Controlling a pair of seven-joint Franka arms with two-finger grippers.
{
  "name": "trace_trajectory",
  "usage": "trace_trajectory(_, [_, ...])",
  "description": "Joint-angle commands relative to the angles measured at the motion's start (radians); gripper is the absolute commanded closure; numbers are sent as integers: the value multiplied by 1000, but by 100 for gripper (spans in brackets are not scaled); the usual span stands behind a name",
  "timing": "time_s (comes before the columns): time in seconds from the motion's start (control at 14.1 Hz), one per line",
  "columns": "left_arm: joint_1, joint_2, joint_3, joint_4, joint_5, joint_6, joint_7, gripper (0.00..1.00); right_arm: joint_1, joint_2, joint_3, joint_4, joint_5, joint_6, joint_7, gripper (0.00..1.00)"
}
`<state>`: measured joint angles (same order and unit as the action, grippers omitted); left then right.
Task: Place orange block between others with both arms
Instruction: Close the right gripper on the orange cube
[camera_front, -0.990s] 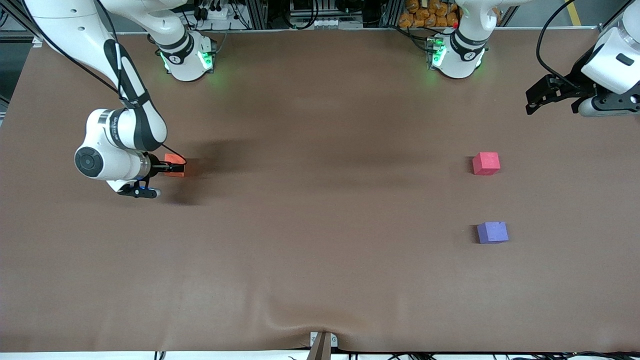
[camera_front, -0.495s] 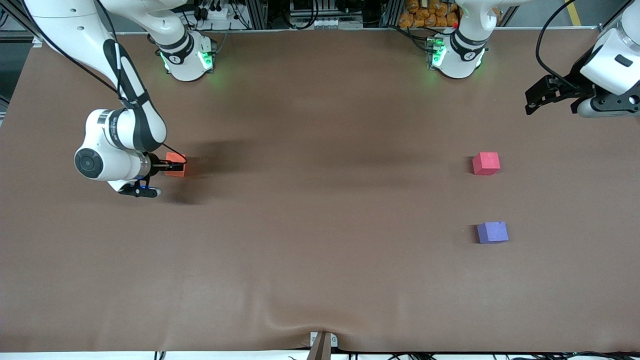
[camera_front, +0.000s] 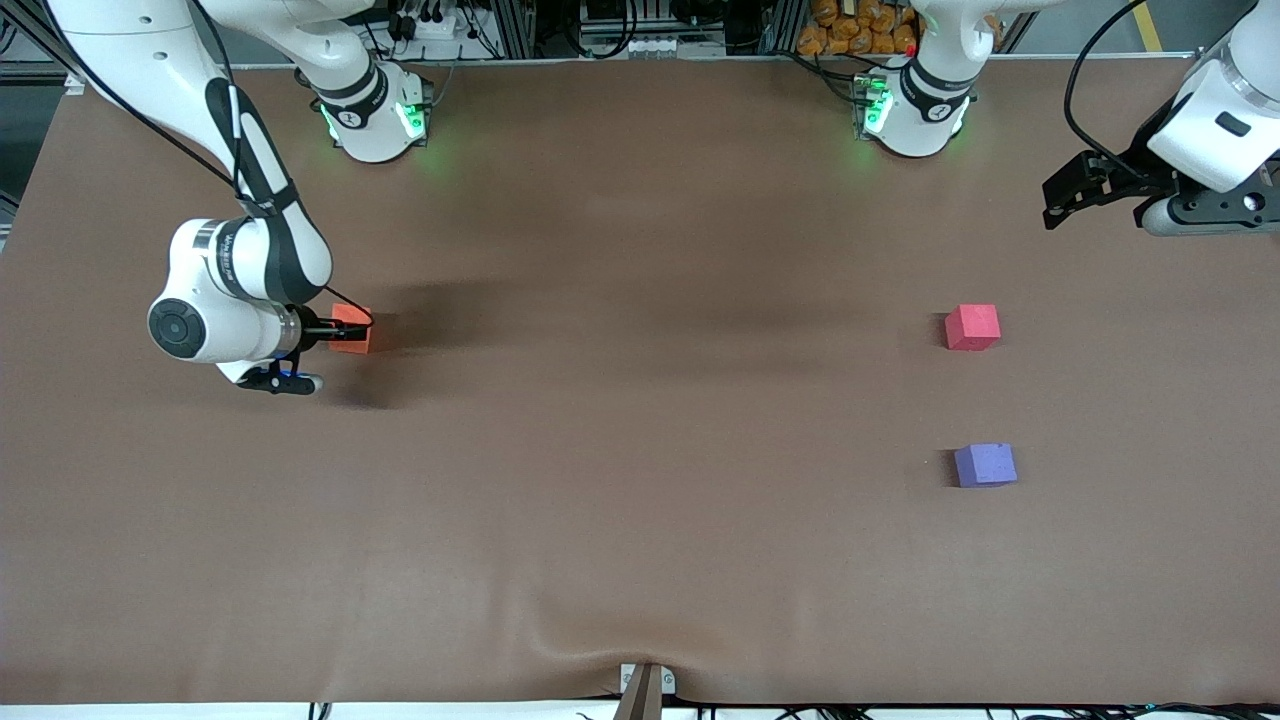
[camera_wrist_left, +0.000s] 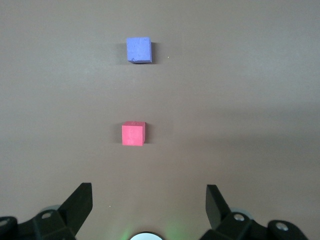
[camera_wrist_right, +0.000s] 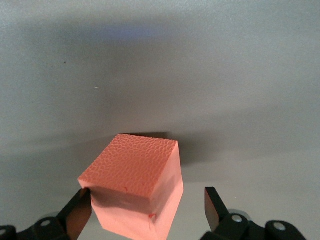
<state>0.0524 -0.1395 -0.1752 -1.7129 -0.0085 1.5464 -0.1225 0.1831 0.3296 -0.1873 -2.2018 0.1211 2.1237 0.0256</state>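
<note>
I will start moving the block between the others, so next I will grab the orange block (camera_front: 353, 331) by its sides with my right gripper.
The orange block (camera_front: 353, 331) rests on the brown table toward the right arm's end. My right gripper (camera_front: 342, 334) is low around it and open. In the right wrist view the orange block (camera_wrist_right: 132, 185) sits between the fingers, one finger at its corner and a gap to the other. My right gripper (camera_wrist_right: 146, 197) has not closed on it. The pinkish-red cube (camera_front: 972, 327) and the purple cube (camera_front: 985, 465) lie toward the left arm's end, the purple one nearer the front camera. My left gripper (camera_front: 1065, 195) hangs open and empty above the table there. The left wrist view holds the pinkish-red cube (camera_wrist_left: 133, 134), the purple cube (camera_wrist_left: 139, 50) and my left gripper (camera_wrist_left: 148, 192).
The brown table cover (camera_front: 640, 400) has a raised wrinkle (camera_front: 590, 625) near its front edge, above a small metal bracket (camera_front: 645, 685). Both green-lit arm bases (camera_front: 375, 115) (camera_front: 910, 110) stand along the table edge farthest from the front camera.
My left gripper has drifted slightly toward the middle of the table. My right gripper and the orange block have hardly moved.
</note>
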Motion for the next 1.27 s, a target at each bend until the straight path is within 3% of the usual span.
trace_trajectory(0.0, [6,-14,-4,-10,-22,-9,20,0,-1,-4,-4,33,17,-56,-12,0])
trace_trajectory(0.85, [6,-6,-13,-16,-22,-6,20,0,4,17,-6,-16,14,25,-128,0])
trace_trajectory(0.92, [6,-8,-13,-17,-22,-6,20,0,7,16,-6,-18,14,25,-133,6])
trace_trajectory(0.99, [6,-8,-13,-17,-22,-6,20,0,7,16,-6,-18,14,21,-150,48])
trace_trajectory(1.06, [6,-8,-13,-16,-22,-6,20,0,7,14,-6,-16,14,18,-171,78])
trace_trajectory(1.13, [6,-6,-13,-14,-22,-5,21,0,7,14,-6,-16,12,18,-182,93])
trace_trajectory(1.2, [6,-6,-13,-14,-22,-2,20,0,9,9,-6,-15,12,16,-184,100])
